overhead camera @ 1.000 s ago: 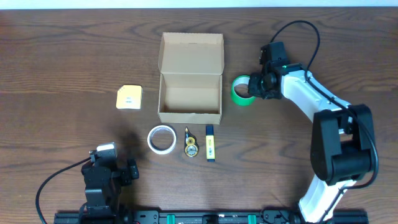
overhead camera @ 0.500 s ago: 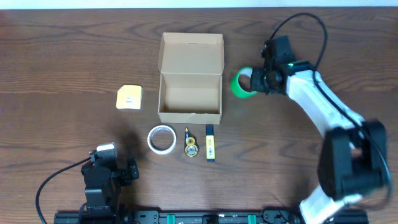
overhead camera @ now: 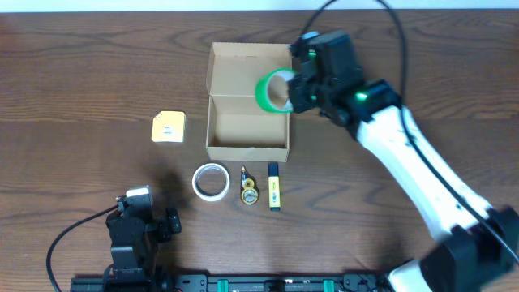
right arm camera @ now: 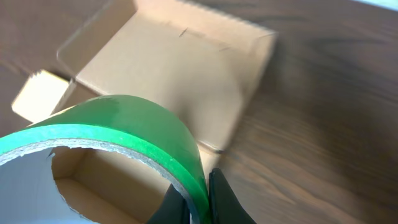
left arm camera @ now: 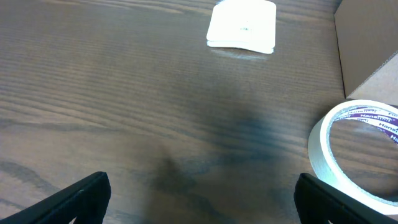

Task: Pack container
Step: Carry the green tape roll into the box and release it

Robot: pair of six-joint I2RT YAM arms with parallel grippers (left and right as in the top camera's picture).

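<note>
The green tape roll [overhead camera: 273,90] hangs high over the box's edge beside the lid, and it would end up on the box's rim. I should lower it about 10 cm and move it about 5 cm to the left, into the box, before my right gripper lets go of it.
The container [overhead camera: 247,148] is an open tan cardboard box at table centre, its flap lid [overhead camera: 235,69] lying back; it also shows in the right wrist view [right arm camera: 180,81]. My right gripper [overhead camera: 293,91] is shut on a green tape roll [overhead camera: 273,90], held in the air over the box's right edge. In the right wrist view the green tape roll [right arm camera: 124,127] is pinched between the fingers [right arm camera: 200,200]. My left gripper [left arm camera: 199,199] is open and empty over bare table near the front left; in the overhead view it [overhead camera: 154,219] sits low.
A white tape roll [overhead camera: 211,180] [left arm camera: 354,152], a small round yellow item [overhead camera: 250,193] and a blue-and-yellow marker [overhead camera: 274,186] lie in front of the box. A yellow square pad [overhead camera: 168,127] [left arm camera: 242,25] lies left of it.
My right gripper lifted the green tape roll off the table right of the box and carried it left and up, over the box's right edge. The left arm has not moved.
</note>
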